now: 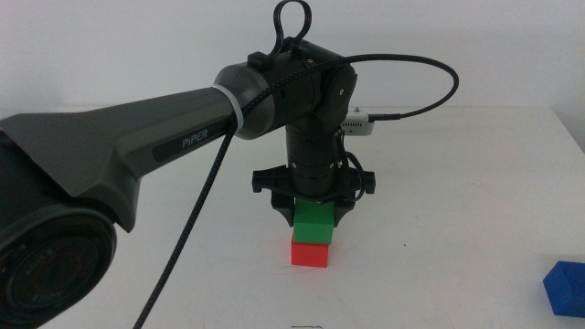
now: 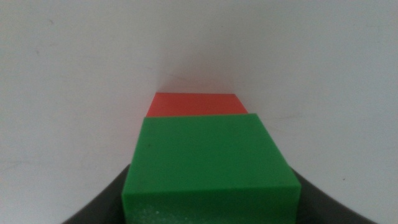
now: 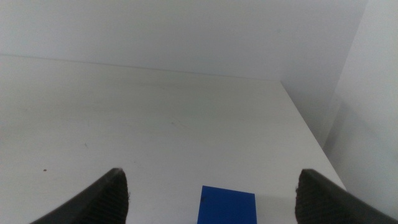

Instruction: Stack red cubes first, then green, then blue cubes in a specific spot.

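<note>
The base of the green cube (image 1: 315, 222) sits on the red cube (image 1: 310, 254), so the green cube would stand. My left gripper opens now.
The red cube (image 1: 310, 254) sits on the white table near the middle. The green cube (image 1: 315, 222) is directly on top of it, shifted slightly to the right, and I cannot tell whether its full weight rests there. My left gripper (image 1: 315, 212) comes down from above and is shut on the green cube. In the left wrist view the green cube (image 2: 211, 163) fills the space between the jaws, with the red cube (image 2: 194, 104) showing beyond it. The blue cube (image 1: 566, 288) lies at the table's front right. My right gripper (image 3: 214, 182) is open, pointing nearly level, with the blue cube (image 3: 228, 204) some way ahead of it.
The left arm's long grey body (image 1: 137, 146) crosses the left half of the middle view, with its black cable (image 1: 196, 210) hanging down. The table's right edge (image 3: 305, 124) runs close to the blue cube.
</note>
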`<state>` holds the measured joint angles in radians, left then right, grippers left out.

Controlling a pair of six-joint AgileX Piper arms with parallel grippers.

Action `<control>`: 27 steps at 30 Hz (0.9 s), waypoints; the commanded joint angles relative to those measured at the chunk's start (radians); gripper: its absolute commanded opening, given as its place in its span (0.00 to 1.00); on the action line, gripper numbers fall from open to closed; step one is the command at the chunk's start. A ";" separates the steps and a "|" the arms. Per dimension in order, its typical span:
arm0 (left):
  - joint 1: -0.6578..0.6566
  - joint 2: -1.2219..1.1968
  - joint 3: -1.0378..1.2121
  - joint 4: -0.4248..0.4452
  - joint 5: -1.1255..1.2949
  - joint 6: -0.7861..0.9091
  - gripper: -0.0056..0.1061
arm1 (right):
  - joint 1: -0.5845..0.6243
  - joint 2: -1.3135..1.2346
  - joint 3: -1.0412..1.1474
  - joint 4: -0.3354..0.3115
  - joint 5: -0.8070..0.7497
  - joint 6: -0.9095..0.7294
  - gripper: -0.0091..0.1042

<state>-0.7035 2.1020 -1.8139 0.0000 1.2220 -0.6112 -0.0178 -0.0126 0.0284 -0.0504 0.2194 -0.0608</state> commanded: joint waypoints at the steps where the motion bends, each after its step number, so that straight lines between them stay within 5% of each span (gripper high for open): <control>1: -0.004 -0.055 -0.029 0.011 0.097 -0.013 0.13 | -0.006 -0.019 -0.018 -0.012 -0.080 -0.009 0.81; 2: -0.004 -0.055 -0.029 0.029 0.097 -0.008 0.60 | -0.006 -0.019 -0.018 -0.012 -0.080 -0.009 0.81; 8: -0.004 -0.057 -0.029 0.041 0.097 0.015 0.88 | -0.006 -0.019 -0.018 -0.012 -0.080 -0.009 0.81; 21: -0.001 -0.279 -0.029 0.029 0.097 0.289 0.89 | -0.006 -0.019 -0.018 -0.012 -0.080 -0.009 0.81; 24: 0.004 -0.387 -0.029 0.054 0.097 0.436 0.89 | -0.006 -0.019 -0.018 -0.012 -0.080 -0.009 0.81; 27: 0.048 -0.515 0.008 -0.013 0.096 0.588 0.89 | -0.006 -0.019 -0.018 -0.012 -0.080 -0.009 0.81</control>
<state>-0.6779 1.7083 -1.8009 0.0163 1.2370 -0.1172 -0.0178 -0.0126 0.0284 -0.0504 0.2194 -0.0608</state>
